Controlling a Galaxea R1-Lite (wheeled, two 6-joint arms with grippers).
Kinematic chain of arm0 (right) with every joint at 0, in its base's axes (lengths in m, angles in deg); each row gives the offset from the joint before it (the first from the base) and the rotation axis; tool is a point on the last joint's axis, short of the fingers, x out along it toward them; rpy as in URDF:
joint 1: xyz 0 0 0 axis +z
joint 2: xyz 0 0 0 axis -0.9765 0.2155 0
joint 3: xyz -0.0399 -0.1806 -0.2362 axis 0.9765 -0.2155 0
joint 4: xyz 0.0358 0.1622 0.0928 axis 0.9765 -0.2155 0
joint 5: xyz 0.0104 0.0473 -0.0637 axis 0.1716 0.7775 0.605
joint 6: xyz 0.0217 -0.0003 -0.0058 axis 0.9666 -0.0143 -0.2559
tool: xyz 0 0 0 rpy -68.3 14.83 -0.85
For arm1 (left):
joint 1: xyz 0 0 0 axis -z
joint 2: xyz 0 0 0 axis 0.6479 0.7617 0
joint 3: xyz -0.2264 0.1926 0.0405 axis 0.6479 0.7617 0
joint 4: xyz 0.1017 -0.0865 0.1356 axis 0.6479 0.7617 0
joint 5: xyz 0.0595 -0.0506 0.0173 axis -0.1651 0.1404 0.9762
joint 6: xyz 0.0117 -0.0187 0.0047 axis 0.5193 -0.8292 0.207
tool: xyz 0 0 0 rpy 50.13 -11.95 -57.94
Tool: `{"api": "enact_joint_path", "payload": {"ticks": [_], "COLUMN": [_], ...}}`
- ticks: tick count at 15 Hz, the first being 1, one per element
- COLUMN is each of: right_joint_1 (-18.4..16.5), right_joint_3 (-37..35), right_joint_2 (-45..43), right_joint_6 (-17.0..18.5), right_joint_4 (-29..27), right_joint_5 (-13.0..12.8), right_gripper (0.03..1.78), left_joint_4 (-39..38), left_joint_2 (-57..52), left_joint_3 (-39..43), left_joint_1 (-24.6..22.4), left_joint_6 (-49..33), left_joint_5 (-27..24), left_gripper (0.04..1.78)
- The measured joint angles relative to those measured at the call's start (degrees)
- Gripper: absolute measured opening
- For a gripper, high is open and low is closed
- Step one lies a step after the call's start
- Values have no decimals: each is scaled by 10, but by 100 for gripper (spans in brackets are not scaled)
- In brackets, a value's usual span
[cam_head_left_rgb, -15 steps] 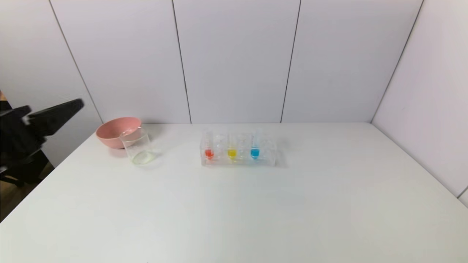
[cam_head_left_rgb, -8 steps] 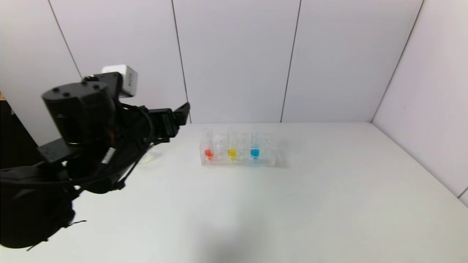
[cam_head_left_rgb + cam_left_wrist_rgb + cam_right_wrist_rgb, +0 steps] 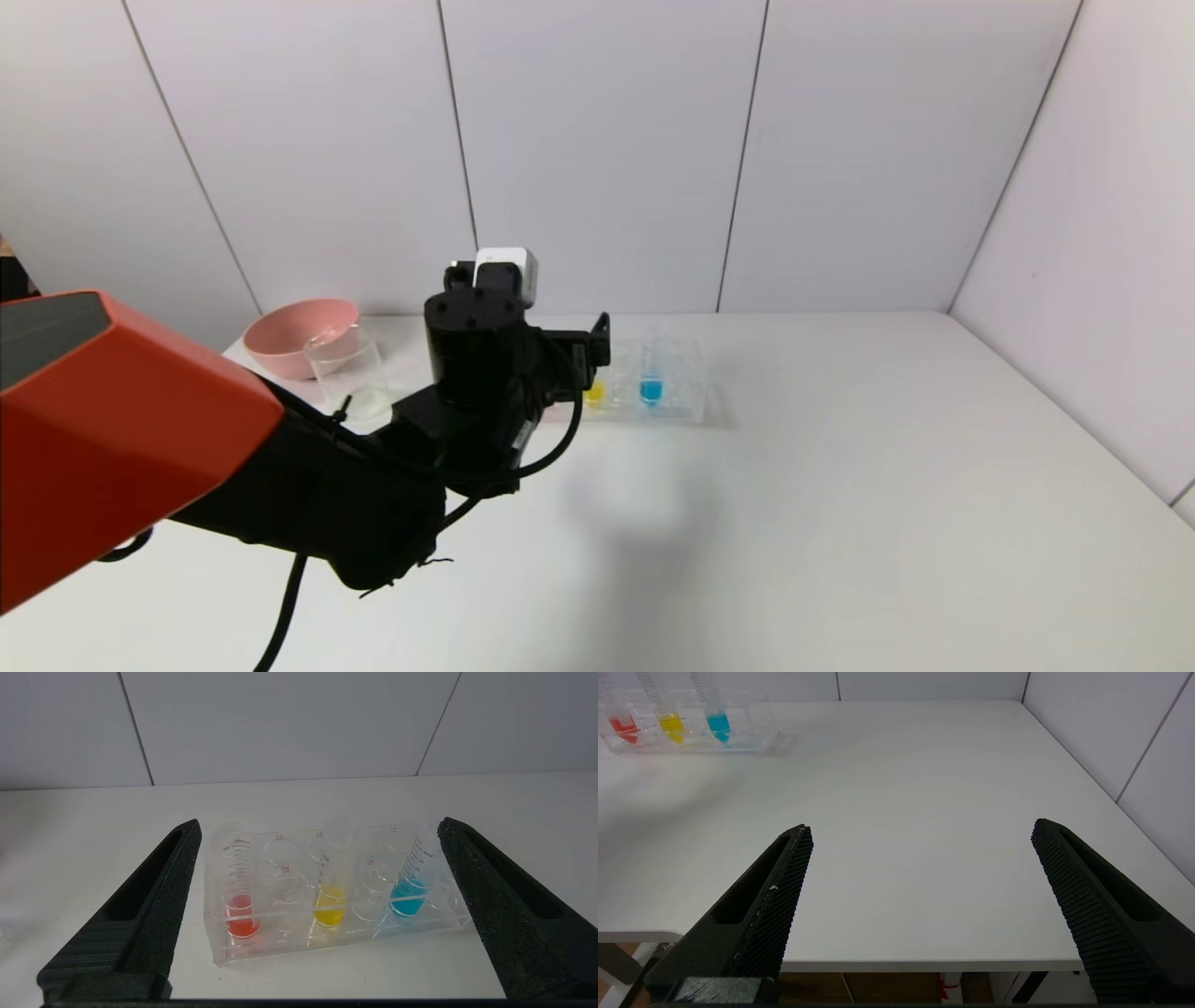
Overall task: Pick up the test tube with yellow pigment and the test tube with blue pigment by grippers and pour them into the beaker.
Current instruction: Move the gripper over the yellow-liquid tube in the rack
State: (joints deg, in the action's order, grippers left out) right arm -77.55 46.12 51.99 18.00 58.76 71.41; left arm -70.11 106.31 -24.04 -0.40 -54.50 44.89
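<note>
The clear rack (image 3: 289, 942) surrounds the lower end of the yellow test tube, so I should next grab the tube with my left gripper by its upper body (image 3: 338, 850).
The test tube with yellow pigment (image 3: 330, 903) and the test tube with blue pigment (image 3: 409, 896) stand in the clear rack (image 3: 289, 942). The blue one leans. My left gripper (image 3: 320, 825) is open, just in front of the rack, with its jaws spread about as wide as the rack. In the head view the left gripper (image 3: 597, 343) hides part of the yellow tube (image 3: 594, 394); the blue tube (image 3: 651, 387) shows. The beaker (image 3: 350, 373) stands at the far left by the pink bowl. My right gripper (image 3: 922, 828) is open and empty over the table's near edge.
A tube with red-orange liquid (image 3: 241, 914) stands at the rack's other end. The pink bowl (image 3: 299, 331) sits behind the beaker. My left arm's orange and black links (image 3: 140, 439) cross the table's left front. White walls close the back and right.
My left arm has swung in from the far left, across the beaker and bowl, to the front of the rack. It now hides the red-orange tube in the head view.
</note>
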Motion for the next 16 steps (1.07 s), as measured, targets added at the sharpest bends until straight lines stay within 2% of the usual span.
{"api": "enact_joint_path", "payload": {"ticks": [6, 16], "right_joint_1": [0, 0], "right_joint_3": [0, 0], "right_joint_2": [0, 0], "right_joint_6": [0, 0], "right_joint_4": [0, 0], "right_joint_5": [0, 0], "right_gripper": [171, 171], "left_joint_4": [-16, -14], "left_joint_2": [87, 153], "left_joint_3": [-50, -111], "left_joint_1": [-1, -18], "left_joint_6": [2, 0], "left_joint_5": [-2, -5], "left_gripper": [176, 176]}}
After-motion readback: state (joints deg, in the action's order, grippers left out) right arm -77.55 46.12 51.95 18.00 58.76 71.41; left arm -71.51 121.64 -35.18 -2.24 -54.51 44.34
